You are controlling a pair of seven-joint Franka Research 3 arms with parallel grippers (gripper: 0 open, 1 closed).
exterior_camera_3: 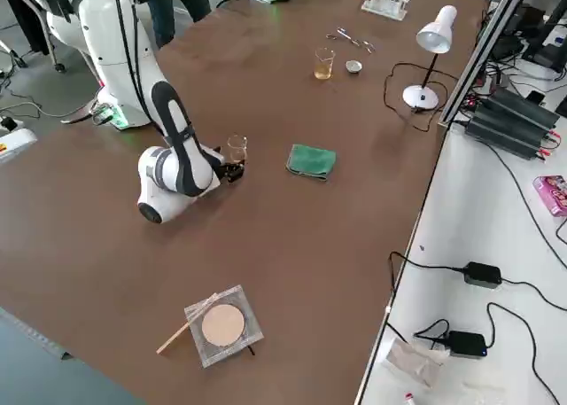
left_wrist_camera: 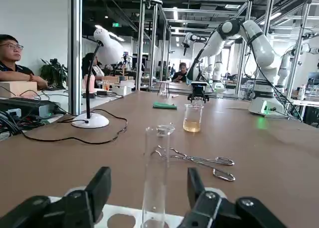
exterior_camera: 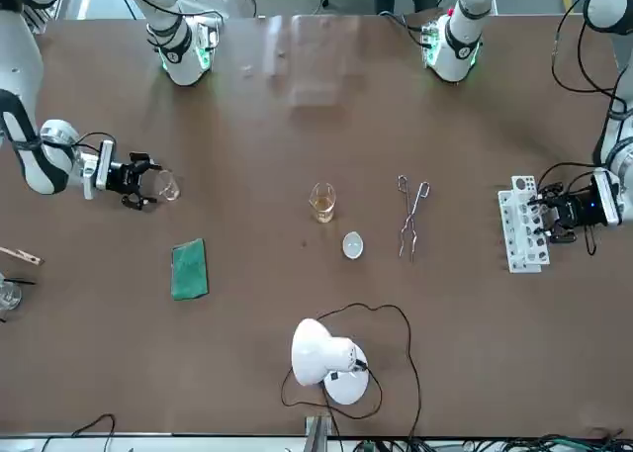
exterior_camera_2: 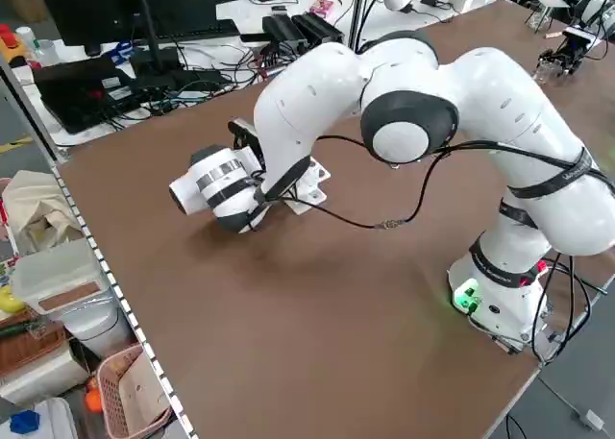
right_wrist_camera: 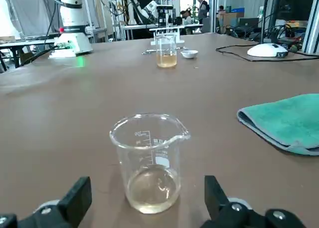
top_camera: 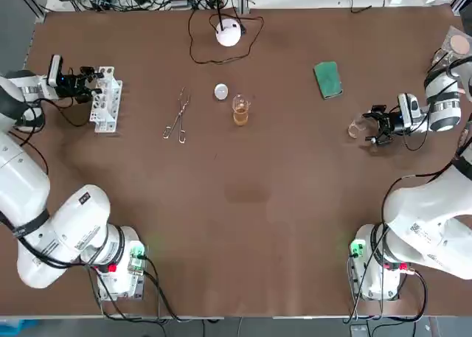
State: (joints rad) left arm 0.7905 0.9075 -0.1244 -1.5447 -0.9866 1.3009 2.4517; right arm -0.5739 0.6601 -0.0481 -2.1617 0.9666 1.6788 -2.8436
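Observation:
The rack encloses the test tube's lower end, so the left gripper should next grab the tube by the bare upper body [left_wrist_camera: 156, 173] above the rack.
My left gripper [top_camera: 92, 87] is open at the white test tube rack [top_camera: 108, 101] on the table's left side. In the left wrist view a clear, empty-looking test tube [left_wrist_camera: 156, 180] stands upright in the rack [left_wrist_camera: 124, 219], between the fingers [left_wrist_camera: 97, 187] and untouched by either. My right gripper [top_camera: 372, 126] is open at a small glass beaker [top_camera: 357, 128] on the right side. In the right wrist view the beaker [right_wrist_camera: 149, 160] stands just ahead of the spread fingers [right_wrist_camera: 79, 197], with a little pale liquid at its bottom and a gap on both sides.
Mid-table stand a beaker of amber liquid [top_camera: 240, 110], a small round dish [top_camera: 221, 92] and metal tongs [top_camera: 177, 120]. A green cloth [top_camera: 327, 80] lies beyond the right gripper. A white desk lamp [top_camera: 228, 32] and its cable sit at the far edge. A wire gauze square [top_camera: 459, 44] lies far right.

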